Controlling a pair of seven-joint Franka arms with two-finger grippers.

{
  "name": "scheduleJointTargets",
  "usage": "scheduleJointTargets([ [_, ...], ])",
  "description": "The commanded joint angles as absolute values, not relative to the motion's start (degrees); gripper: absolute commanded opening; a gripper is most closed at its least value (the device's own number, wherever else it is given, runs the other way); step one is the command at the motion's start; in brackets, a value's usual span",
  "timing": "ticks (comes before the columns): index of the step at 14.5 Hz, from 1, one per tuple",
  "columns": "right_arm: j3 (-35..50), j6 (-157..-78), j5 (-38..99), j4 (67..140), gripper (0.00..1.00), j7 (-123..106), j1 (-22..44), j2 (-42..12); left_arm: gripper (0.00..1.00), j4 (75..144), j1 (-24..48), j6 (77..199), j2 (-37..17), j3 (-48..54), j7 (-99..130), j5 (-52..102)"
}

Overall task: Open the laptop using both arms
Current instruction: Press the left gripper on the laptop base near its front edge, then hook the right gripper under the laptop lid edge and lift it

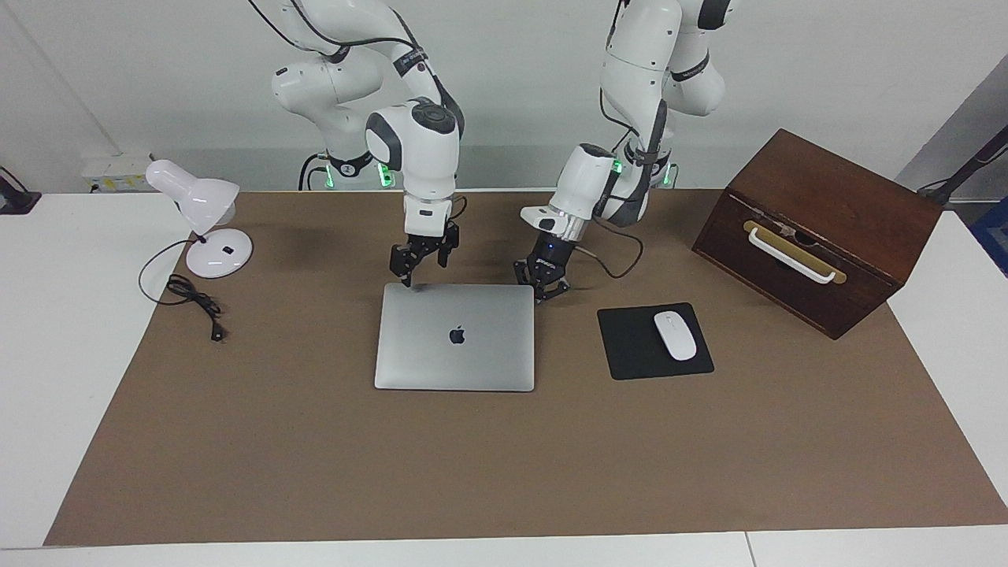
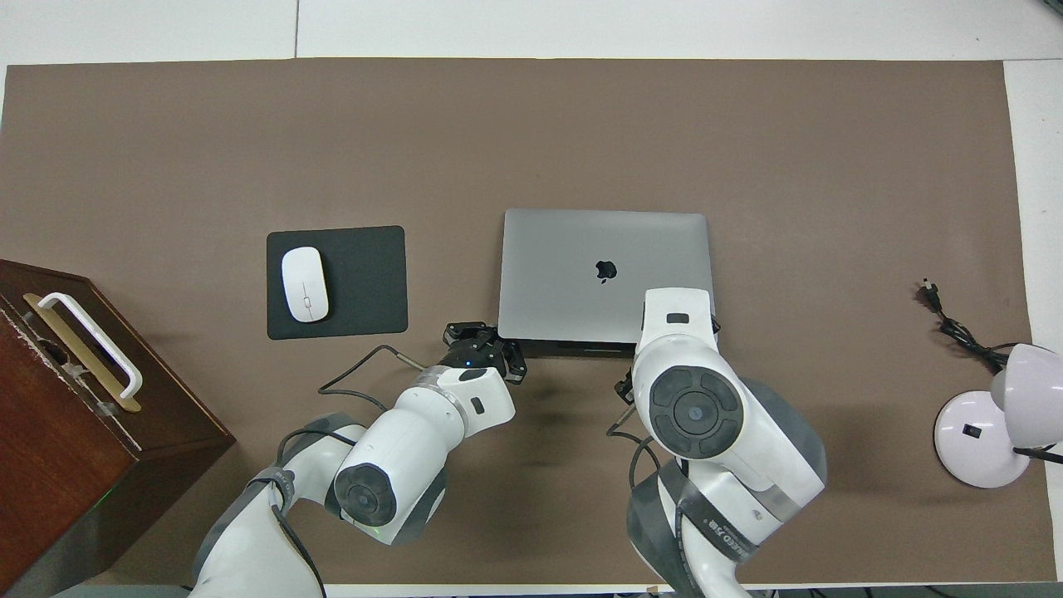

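My right gripper is to open the laptop (image 2: pixel 588 259), so next it should lift the silver lid further up by its front edge (image 2: pixel 598 339).
The silver-grey laptop (image 1: pixel 455 337) lies slightly open on the brown mat, the front edge of its lid raised a little and its dark apple logo facing up; it also shows in the overhead view (image 2: pixel 604 249). My right gripper (image 1: pixel 424 264) hangs open just over the laptop's corner nearest the robots, toward the right arm's end. In the overhead view it is hidden under its own wrist. My left gripper (image 1: pixel 543 285) is shut and low at the laptop's other near corner, just off its edge, and shows in the overhead view (image 2: pixel 484 340). Neither gripper holds anything.
A black mouse pad (image 1: pixel 630 346) with a white mouse (image 1: pixel 675 335) lies beside the laptop toward the left arm's end. A dark wooden box (image 1: pixel 819 228) with a white handle stands past it. A white desk lamp (image 1: pixel 206 213) and its cord (image 1: pixel 193 299) sit at the right arm's end.
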State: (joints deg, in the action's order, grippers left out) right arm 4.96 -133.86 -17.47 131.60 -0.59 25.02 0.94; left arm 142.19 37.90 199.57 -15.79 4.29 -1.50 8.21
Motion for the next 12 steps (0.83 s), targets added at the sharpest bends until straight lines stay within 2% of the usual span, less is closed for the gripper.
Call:
scheduleJointTargets([
  [1,4.8,-136.1,-19.0,132.1,1.0,-0.2,25.4,0.0,0.0,141.3,37.9,200.7,-17.7,4.3,-3.7,9.2],
  [5,4.8,-140.1,-19.2,132.1,1.0,-0.3,25.1,-1.9,0.0,141.3,38.3,200.7,-17.8,4.3,-3.9,9.2],
  [12,4.8,-142.6,-21.1,131.5,1.0,-0.4,24.3,-3.7,0.0,141.3,38.5,200.7,-17.7,4.3,-4.0,9.3],
])
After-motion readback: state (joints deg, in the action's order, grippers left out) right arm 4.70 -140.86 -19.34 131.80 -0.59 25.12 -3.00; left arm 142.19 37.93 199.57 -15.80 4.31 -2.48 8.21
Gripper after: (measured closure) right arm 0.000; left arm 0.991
